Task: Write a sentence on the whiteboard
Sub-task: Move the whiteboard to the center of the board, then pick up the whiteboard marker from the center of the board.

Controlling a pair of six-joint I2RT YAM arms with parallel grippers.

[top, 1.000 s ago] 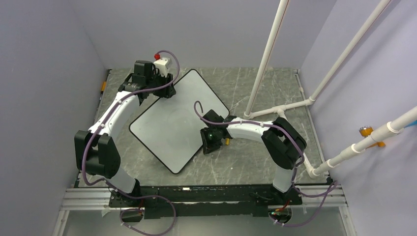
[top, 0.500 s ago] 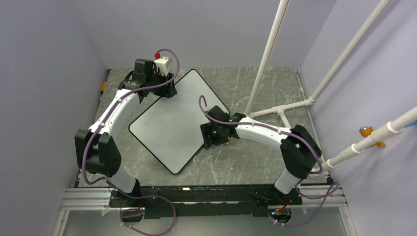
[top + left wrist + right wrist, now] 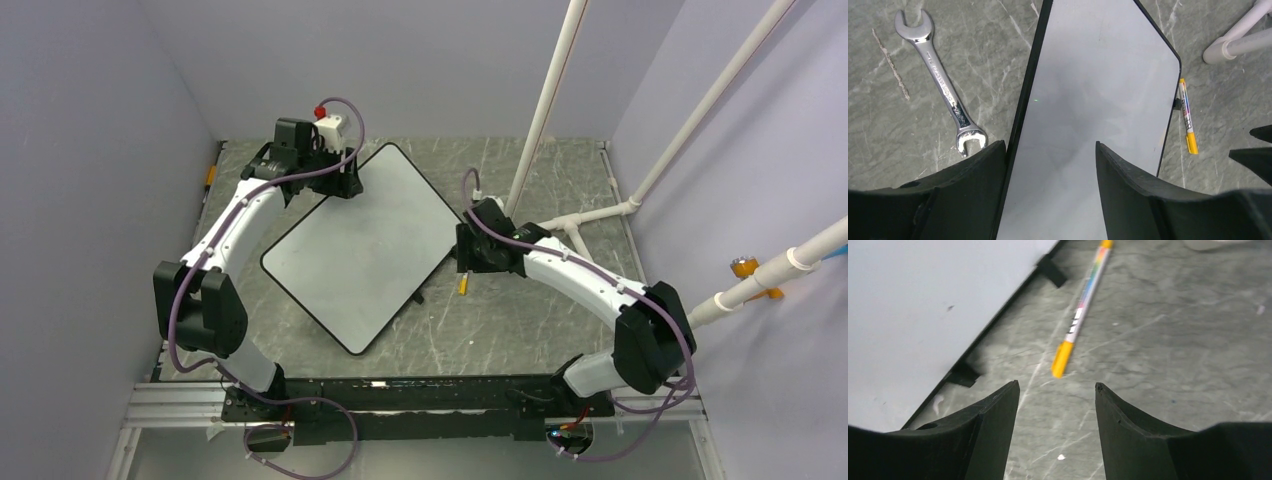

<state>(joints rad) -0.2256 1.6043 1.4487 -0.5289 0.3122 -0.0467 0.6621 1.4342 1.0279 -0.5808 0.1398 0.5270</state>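
The marker should be grabbed next by its white body near the orange cap with my right gripper. That leaves the cap free for handover to my left gripper.
The whiteboard lies flat on the grey table, turned diagonally, and its surface is blank; no sentence shows on it. An orange-capped marker lies on the table beside the board's right edge, also in the right wrist view and the left wrist view. My right gripper is open and empty, low over the table, with the marker's orange end just ahead of its fingertips. My left gripper is open over the board's far corner, its fingers astride the black frame edge.
A steel open-ended wrench lies on the table left of the board. A white pipe frame stands at the back right, its foot close behind my right wrist. Purple walls enclose the table.
My right gripper has moved from the board's right edge out to the right and farther back, off the board, ending over the marker. The left arm has not moved.
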